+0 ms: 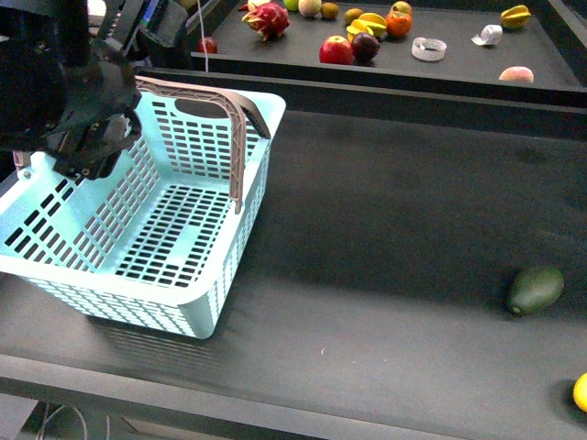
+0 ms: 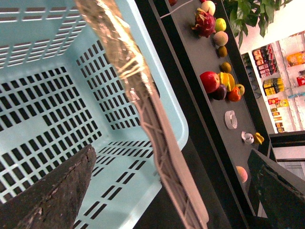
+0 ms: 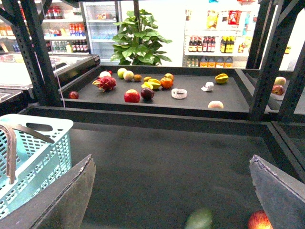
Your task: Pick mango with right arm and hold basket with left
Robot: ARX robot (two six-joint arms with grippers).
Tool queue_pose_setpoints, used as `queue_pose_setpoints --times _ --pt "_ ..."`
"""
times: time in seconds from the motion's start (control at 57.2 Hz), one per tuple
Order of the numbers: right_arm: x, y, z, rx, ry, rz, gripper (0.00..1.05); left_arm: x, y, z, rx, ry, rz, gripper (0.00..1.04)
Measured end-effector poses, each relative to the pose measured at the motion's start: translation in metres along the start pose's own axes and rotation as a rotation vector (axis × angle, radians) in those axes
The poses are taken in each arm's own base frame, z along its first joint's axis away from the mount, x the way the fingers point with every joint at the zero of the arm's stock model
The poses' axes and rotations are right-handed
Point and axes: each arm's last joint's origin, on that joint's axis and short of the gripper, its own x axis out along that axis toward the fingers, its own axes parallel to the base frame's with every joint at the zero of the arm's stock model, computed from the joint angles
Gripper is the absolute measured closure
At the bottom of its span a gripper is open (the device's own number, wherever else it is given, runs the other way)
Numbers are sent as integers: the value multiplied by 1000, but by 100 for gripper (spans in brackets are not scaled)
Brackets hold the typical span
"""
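Observation:
My left gripper needs to hold the basket steady while the mango (image 1: 581, 392) gets picked, so it should grab the basket's handle next.
The pale turquoise basket (image 1: 156, 229) stands on the left of the dark table, its grey-brown handles (image 1: 229, 119) raised. My left gripper (image 2: 171, 191) hangs open over the basket's far rim, and one handle (image 2: 143, 100) runs between its fingers (image 2: 52, 195) without touching them. In the front view the bulky black left arm (image 1: 73, 92) covers the basket's back left corner. The yellow mango (image 1: 581, 392) lies at the table's front right edge, partly cut off. My right gripper (image 3: 171, 191) is open and empty above the table; it does not show in the front view.
A dark green oval fruit (image 1: 536, 289) lies left of the mango. In the right wrist view it (image 3: 200, 219) is blurred, next to a reddish fruit (image 3: 259, 220). A raised back shelf (image 1: 459, 64) carries several fruits and tape rolls.

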Motion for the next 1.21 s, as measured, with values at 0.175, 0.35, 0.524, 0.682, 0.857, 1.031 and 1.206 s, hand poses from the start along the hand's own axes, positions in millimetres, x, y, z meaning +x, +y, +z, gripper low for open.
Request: queue_pose_setpoints --times 0.175,0.35,0.524,0.682,0.857,1.031,1.206 --pt "0 0 0 0 0 0 8 35 -10 -5 -29 12 6 8" --pt "0 0 0 0 0 0 8 58 -8 -10 -28 27 29 8" --pt "0 0 0 0 0 0 8 75 -7 -16 -23 45 44 18" --pt "0 0 0 0 0 0 8 81 -12 -17 -24 52 39 50" --pt "0 0 0 0 0 0 8 82 -13 -18 -41 58 38 82" --pt "0 0 0 0 0 0 8 72 -16 -19 7 85 15 100" --pt "0 0 0 0 0 0 8 47 -22 -17 85 93 -41 100"
